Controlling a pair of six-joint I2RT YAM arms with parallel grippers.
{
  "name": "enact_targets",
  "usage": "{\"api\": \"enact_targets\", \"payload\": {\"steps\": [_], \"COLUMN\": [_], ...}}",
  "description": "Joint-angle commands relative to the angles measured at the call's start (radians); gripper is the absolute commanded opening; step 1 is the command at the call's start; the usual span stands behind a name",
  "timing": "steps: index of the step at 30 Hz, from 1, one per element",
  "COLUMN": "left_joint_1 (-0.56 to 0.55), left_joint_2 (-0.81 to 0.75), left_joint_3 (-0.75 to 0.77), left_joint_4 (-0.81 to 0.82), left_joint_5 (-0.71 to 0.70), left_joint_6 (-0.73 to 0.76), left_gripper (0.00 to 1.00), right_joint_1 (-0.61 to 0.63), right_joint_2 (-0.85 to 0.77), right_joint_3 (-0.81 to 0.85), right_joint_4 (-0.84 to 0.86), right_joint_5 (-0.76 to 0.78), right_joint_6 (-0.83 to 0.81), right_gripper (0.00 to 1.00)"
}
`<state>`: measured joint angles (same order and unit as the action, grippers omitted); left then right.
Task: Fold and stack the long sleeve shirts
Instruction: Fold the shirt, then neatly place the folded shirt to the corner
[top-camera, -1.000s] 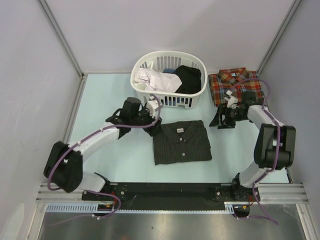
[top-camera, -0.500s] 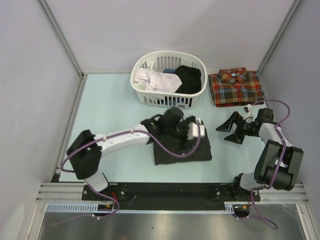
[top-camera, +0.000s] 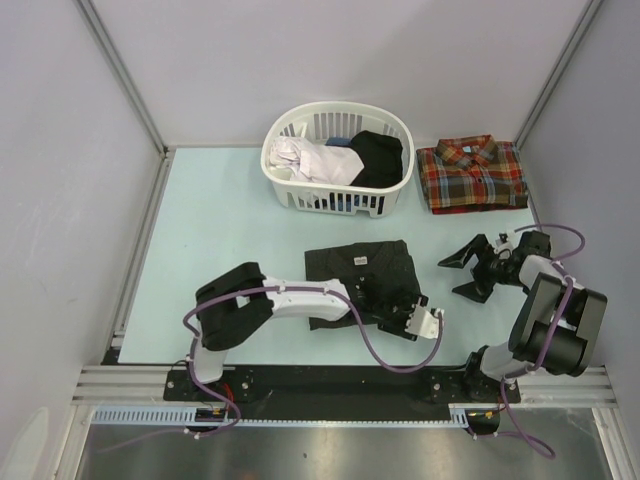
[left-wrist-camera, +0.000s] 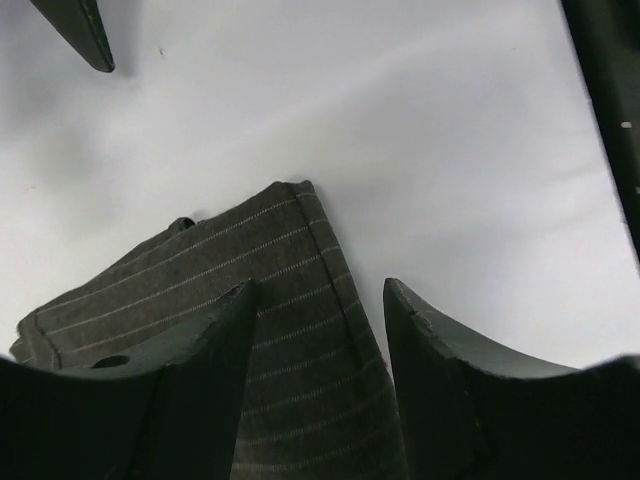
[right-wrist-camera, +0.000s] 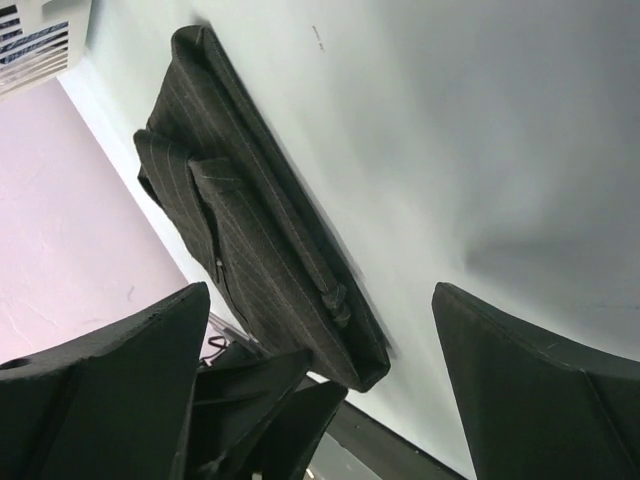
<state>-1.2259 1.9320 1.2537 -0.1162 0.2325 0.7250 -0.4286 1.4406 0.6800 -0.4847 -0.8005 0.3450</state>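
The black pinstriped shirt goes still folded on the plaid shirt (top-camera: 472, 175) next, so my right gripper will pinch its side edge facing the gripper, layers together.
The black pinstriped shirt (top-camera: 355, 268) lies folded at the table's middle. My left gripper (top-camera: 398, 303) sits low at its near right corner. In the left wrist view the open fingers (left-wrist-camera: 215, 370) straddle the shirt's corner (left-wrist-camera: 290, 260) without pinching it. My right gripper (top-camera: 461, 277) is open wide and empty just right of the shirt. The right wrist view shows the shirt (right-wrist-camera: 250, 225) edge-on between its spread fingers (right-wrist-camera: 130, 370). The plaid shirt (top-camera: 472, 175) lies folded at the back right.
A white laundry basket (top-camera: 330, 196) with white and black clothes stands behind the black shirt. Walls close in left, right and back. The left arm (top-camera: 290, 298) lies across the shirt's near edge.
My left arm swung from the shirt's back left, over it, to its near right corner. My right gripper left the plaid shirt and came nearer, beside the black shirt.
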Motion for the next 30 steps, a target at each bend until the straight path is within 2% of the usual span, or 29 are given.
{"api": "enact_targets", "payload": {"steps": [1, 4, 8, 12, 15, 18, 24, 30], "left_joint_1": [-0.009, -0.001, 0.046, 0.080, 0.086, 0.103, 0.103, 0.112], "left_joint_2": [0.054, 0.097, 0.113, 0.035, -0.019, -0.045, -0.064, -0.070], "left_joint_3": [0.081, 0.104, 0.135, 0.080, 0.059, 0.073, 0.073, 0.072], "left_joint_4": [0.023, 0.023, 0.009, 0.050, 0.064, 0.056, 0.035, 0.032], "left_joint_5": [-0.030, -0.041, 0.028, 0.129, 0.172, 0.198, 0.212, 0.229], "left_joint_6": [0.036, 0.025, -0.044, -0.076, -0.123, -0.173, -0.159, -0.167], "left_gripper": [0.58, 0.49, 0.33, 0.19, 0.13, 0.12, 0.12, 0.12], "right_joint_1": [-0.001, 0.010, 0.047, 0.112, 0.149, 0.165, 0.226, 0.292], "right_joint_2": [0.026, 0.038, 0.041, 0.064, 0.102, 0.132, 0.139, 0.214], "right_joint_3": [-0.010, -0.010, -0.020, -0.028, -0.025, -0.040, -0.074, -0.076], "right_joint_4": [0.035, 0.034, 0.043, 0.067, 0.084, 0.116, 0.233, 0.417], "right_joint_5": [0.004, -0.005, -0.016, -0.040, -0.074, -0.127, -0.186, -0.216], "right_joint_6": [0.037, 0.034, 0.029, 0.043, 0.055, 0.069, 0.152, 0.254], "right_gripper": [0.99, 0.99, 1.00, 1.00, 1.00, 1.00, 1.00, 1.00]}}
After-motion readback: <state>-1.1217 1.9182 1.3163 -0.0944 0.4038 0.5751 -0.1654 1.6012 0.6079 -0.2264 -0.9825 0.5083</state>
